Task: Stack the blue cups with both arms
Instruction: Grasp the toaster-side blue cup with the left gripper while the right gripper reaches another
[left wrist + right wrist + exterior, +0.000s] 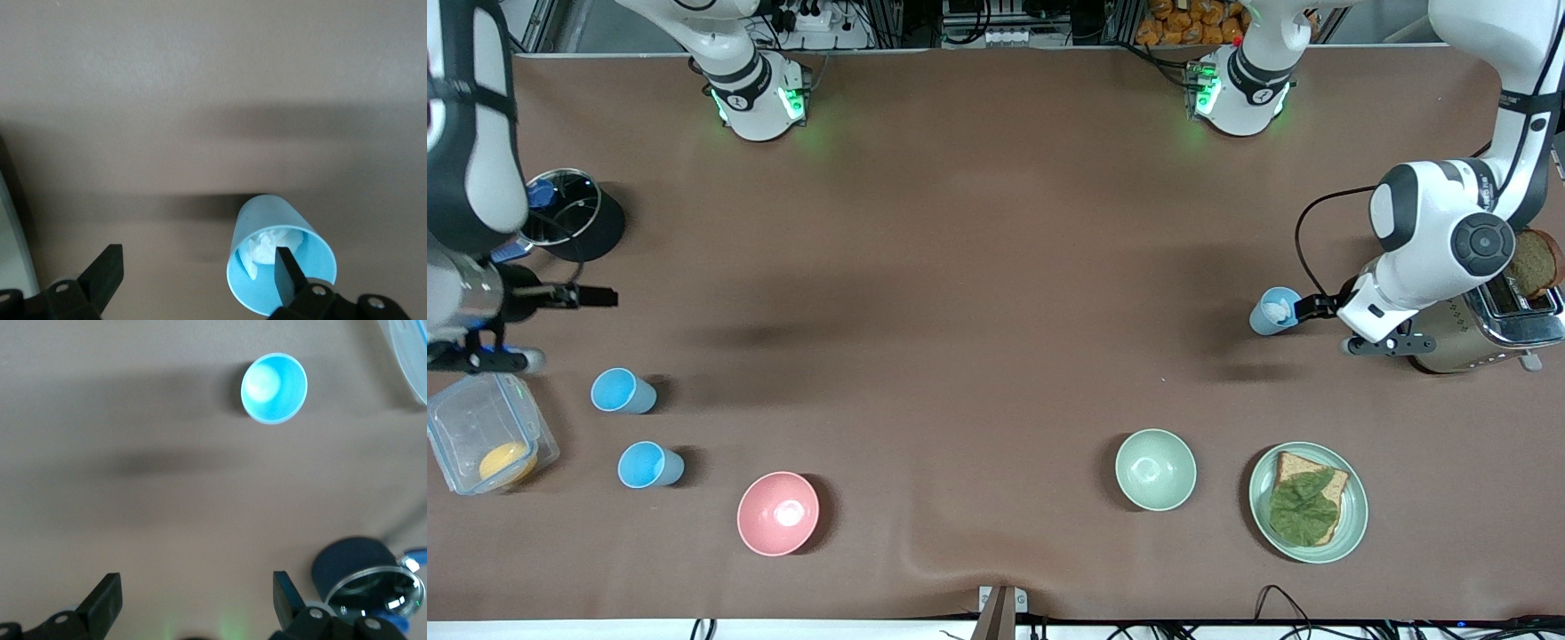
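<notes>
My left gripper needs to come down first and then close. Its finger is above the cup's rim (233,255), short of the cup's side (263,215), so it would miss if it closed now.
Three light-blue cups are in the front view. One cup (1274,311), with crumpled white paper inside, stands near the toaster at the left arm's end. My left gripper (1303,308) is open right beside it. In the left wrist view (198,260) one fingertip (285,270) overlaps the mouth of this cup (267,227), and the other is far off to its side. Two empty cups (623,391) (649,466) stand at the right arm's end. My right gripper (600,296) is open and empty above the table near them. Its wrist view (195,583) shows one cup (273,388).
A pink bowl (778,513) and a pale green bowl (1155,469) sit near the front edge. A plate (1352,524) holds bread and lettuce. A toaster (1494,320) stands under the left arm. A clear container (485,431) and a black lidded pot (569,209) stand at the right arm's end.
</notes>
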Available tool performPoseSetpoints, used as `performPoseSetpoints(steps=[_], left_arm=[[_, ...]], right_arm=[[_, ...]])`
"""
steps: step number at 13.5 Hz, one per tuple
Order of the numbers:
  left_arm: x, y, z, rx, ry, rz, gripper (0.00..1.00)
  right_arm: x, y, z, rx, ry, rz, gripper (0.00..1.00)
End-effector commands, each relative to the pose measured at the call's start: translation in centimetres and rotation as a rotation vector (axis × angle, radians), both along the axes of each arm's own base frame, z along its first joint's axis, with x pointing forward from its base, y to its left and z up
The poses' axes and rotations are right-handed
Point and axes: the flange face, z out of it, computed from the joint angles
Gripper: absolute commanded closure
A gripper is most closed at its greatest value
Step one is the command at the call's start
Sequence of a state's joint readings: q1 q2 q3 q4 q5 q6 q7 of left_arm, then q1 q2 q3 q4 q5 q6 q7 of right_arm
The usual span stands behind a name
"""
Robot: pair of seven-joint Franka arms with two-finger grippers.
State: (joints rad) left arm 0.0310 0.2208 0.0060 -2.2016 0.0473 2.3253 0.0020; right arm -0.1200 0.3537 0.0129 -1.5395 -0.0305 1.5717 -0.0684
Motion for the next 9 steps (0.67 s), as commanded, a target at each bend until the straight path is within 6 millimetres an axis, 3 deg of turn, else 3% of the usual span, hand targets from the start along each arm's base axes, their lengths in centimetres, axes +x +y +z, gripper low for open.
performPoseSetpoints(steps=[1, 3, 4, 5, 6, 7, 8, 9], left_arm=[[-1.5, 0.1, -1.3, 0.003, -0.019, -0.027, 0.0], [-1.8, 0.0, -2.7, 0.001, -0.021, -0.028, 0.0], [-1.8, 0.3, -3.3, 0.001, -0.021, -0.023, 0.05], [-1.9, 0.9, -3.7, 0.0, -0.02, -0.012, 0.18], [-2.0, 0.9, -4.1, -0.001, -0.015, -0.011, 0.33], [-1.9, 0.9, -4.1, -0.002, -0.015, -0.011, 0.56], [-1.9, 0.6, -4.1, -0.001, -0.015, -0.017, 0.9], [-1.8, 0.1, -4.1, -0.004, -0.017, -0.02, 1.0]], right_arm=[[1.9, -2.0, -4.0, 0.0, -0.024, 0.037, 0.0], [2.8, -4.2, -7.5, 0.014, -0.041, 0.051, 0.0], [3.3, -4.8, -8.8, 0.021, -0.058, 0.078, 0.0], [3.5, -5.9, -10.0, 0.028, -0.075, 0.103, 0.0], [3.7, -7.2, -11.2, 0.039, -0.089, 0.128, 0.0], [3.7, -7.9, -11.9, 0.051, -0.096, 0.143, 0.0], [3.8, -7.3, -12.4, 0.057, -0.089, 0.155, 0.0], [4.2, -5.9, -12.7, 0.059, -0.086, 0.175, 0.0]])
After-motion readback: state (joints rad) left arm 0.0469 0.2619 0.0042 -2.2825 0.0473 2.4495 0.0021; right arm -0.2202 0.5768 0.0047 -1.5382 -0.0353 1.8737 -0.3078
